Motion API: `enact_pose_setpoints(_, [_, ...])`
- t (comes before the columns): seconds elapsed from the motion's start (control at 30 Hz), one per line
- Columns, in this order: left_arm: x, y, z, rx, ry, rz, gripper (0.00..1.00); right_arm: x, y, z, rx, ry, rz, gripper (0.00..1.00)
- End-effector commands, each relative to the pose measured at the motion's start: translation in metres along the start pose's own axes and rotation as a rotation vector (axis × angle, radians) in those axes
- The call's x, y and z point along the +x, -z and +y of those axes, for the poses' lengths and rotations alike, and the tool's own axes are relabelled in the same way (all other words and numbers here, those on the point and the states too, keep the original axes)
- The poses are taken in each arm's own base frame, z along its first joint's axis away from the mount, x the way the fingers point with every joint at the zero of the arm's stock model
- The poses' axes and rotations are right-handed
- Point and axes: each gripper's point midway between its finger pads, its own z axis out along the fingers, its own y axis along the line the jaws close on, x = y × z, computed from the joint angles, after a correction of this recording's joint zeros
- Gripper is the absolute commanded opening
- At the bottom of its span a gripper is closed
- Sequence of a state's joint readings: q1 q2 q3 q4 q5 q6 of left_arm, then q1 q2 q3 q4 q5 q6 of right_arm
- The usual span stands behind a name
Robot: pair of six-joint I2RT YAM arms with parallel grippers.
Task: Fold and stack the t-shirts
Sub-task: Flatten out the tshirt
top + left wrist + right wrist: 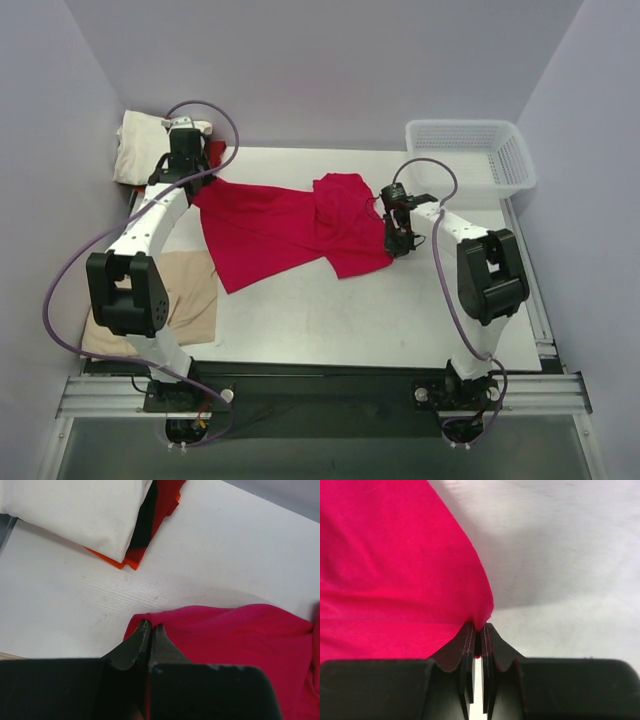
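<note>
The edge of the crimson-red t-shirt would come up if I lifted my right gripper now, because its shut fingers have the cloth bunched between them.
A bright crimson-red t-shirt (285,228) lies spread and rumpled across the middle of the table. My left gripper (205,182) is shut on its far left edge, pinching the cloth (150,622) between the fingertips. My right gripper (397,238) is shut on the shirt's right edge (479,622). A cream-white folded shirt (135,145) lies at the far left corner on top of an orange-red one (127,562). A tan-beige shirt (185,295) lies flat at the near left, partly under my left arm.
A white plastic lattice basket (470,155) stands at the far right corner. Bare white table (350,320) stretches in front of the red shirt. Lilac walls close in on both sides and the back.
</note>
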State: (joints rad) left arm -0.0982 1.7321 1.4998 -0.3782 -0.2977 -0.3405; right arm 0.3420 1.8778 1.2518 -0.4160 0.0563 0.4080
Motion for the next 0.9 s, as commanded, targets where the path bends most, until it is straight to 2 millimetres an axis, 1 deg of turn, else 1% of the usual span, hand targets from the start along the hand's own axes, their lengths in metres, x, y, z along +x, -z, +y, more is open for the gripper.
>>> enact_pose_setpoints(0.0, [-0.025,0.023,0.0,0.035,0.024,-0.058,0.0,-0.011,0.047,-0.035,0.126,-0.032,-0.089,0.0])
enact_pose_setpoints(0.03, [-0.023,0.025,0.0,0.04,0.018,-0.047,0.0,-0.014,0.054,-0.043,0.155,-0.041,-0.102,0.0])
enact_pose_setpoints(0.07, [-0.024,0.028,0.0,0.045,0.016,-0.048,0.0,-0.021,0.068,-0.047,0.15,-0.059,-0.142,0.0])
enact_pose_setpoints(0.13, [-0.02,0.033,-0.001,0.063,0.006,-0.03,0.0,-0.029,0.083,-0.062,0.179,-0.095,-0.178,0.0])
enact_pose_setpoints(0.17, [-0.02,0.035,-0.002,0.071,0.004,-0.026,0.0,-0.036,0.097,-0.067,0.173,-0.113,-0.217,0.0])
enact_pose_setpoints(0.2, [-0.016,0.037,-0.003,0.08,0.0,-0.013,0.0,-0.041,0.105,-0.07,0.176,-0.128,-0.239,0.0])
enact_pose_setpoints(0.23, [-0.011,0.038,-0.003,0.088,-0.005,0.008,0.0,-0.043,0.112,-0.078,0.188,-0.147,-0.251,0.0])
enact_pose_setpoints(0.27, [-0.003,0.039,-0.003,0.092,-0.006,0.027,0.0,-0.047,0.123,-0.082,0.182,-0.161,-0.281,0.0])
enact_pose_setpoints(0.3, [0.005,0.041,-0.004,0.108,0.0,0.049,0.0,-0.045,0.127,-0.086,0.19,-0.169,-0.281,0.0])
enact_pose_setpoints(0.33, [0.009,0.044,-0.005,0.119,0.004,0.056,0.0,-0.046,0.135,-0.09,0.201,-0.181,-0.302,0.0])
enact_pose_setpoints(0.37, [0.017,0.044,-0.004,0.124,0.008,0.074,0.0,-0.044,0.138,-0.094,0.211,-0.186,-0.304,0.0])
enact_pose_setpoints(0.4, [0.035,0.043,-0.004,0.135,0.012,0.112,0.0,-0.037,0.139,-0.096,0.221,-0.188,-0.295,0.0])
enact_pose_setpoints(0.47, [0.053,0.045,-0.002,0.143,0.021,0.146,0.0,-0.03,0.143,-0.103,0.236,-0.22,-0.302,0.0])
enact_pose_setpoints(0.5, [0.076,0.043,0.001,0.144,0.025,0.192,0.0,-0.02,0.137,-0.106,0.248,-0.22,-0.279,0.0])
enact_pose_setpoints(0.57, [0.094,0.043,0.001,0.149,0.032,0.225,0.0,-0.011,0.135,-0.11,0.259,-0.236,-0.267,0.0])
enact_pose_setpoints(0.67, [0.131,0.039,0.004,0.151,0.041,0.3,0.0,0.009,0.12,-0.115,0.284,-0.239,-0.207,0.0])
enact_pose_setpoints(0.73, [0.145,0.036,0.004,0.149,0.049,0.332,0.0,0.022,0.112,-0.118,0.301,-0.241,-0.172,0.0])
enact_pose_setpoints(0.77, [0.159,0.032,0.007,0.13,0.045,0.365,0.0,0.024,0.11,-0.118,0.307,-0.251,-0.166,0.0])
enact_pose_setpoints(0.87, [0.177,0.022,0.011,0.097,0.045,0.42,0.0,0.03,0.106,-0.12,0.319,-0.259,-0.152,0.0])
